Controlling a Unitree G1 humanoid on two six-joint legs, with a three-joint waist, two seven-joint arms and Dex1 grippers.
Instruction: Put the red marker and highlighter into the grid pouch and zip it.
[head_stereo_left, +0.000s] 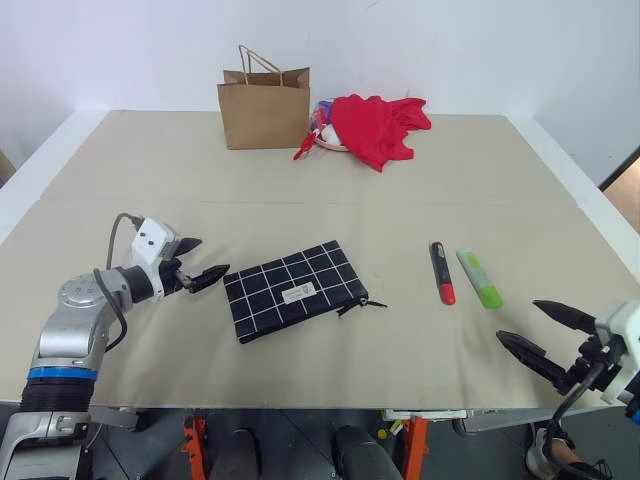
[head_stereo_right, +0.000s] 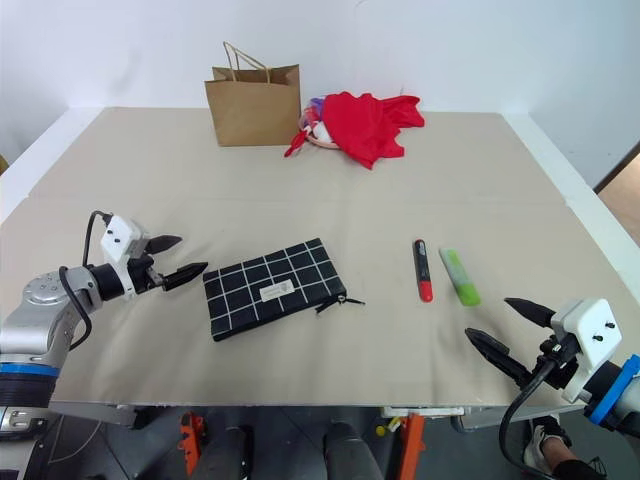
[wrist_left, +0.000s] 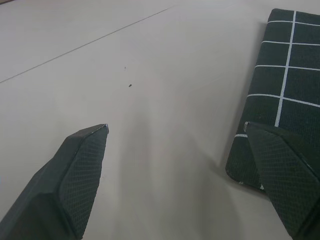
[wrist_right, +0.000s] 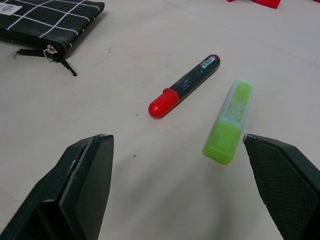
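I should next grab the grid pouch (head_stereo_left: 290, 280) by its zipper edge (head_stereo_left: 298, 316) with my left gripper, so that the pouch gets ready to be filled and zipped.
The grid pouch (head_stereo_left: 295, 290) lies flat near the table's front middle, its zipper pull cord (head_stereo_left: 372, 303) trailing to the right. My left gripper (head_stereo_left: 200, 260) hovers open just off the pouch's left end, nothing between its fingers. To the right of the pouch lie the red marker (head_stereo_left: 441, 272), red cap toward me, and beside it the lime-green highlighter (head_stereo_left: 479, 278). Both pens also lie ahead of the open fingers in the right wrist view, the red marker (wrist_right: 183, 86) and the highlighter (wrist_right: 230, 122). My right gripper (head_stereo_left: 535, 328) stands open at the front right, short of the pens and empty.
A brown paper bag (head_stereo_left: 264, 108) stands at the back of the table. A red cloth (head_stereo_left: 378, 126) is heaped over some small items to its right. The table's front edge (head_stereo_left: 300, 407) runs just below the pouch and both grippers.
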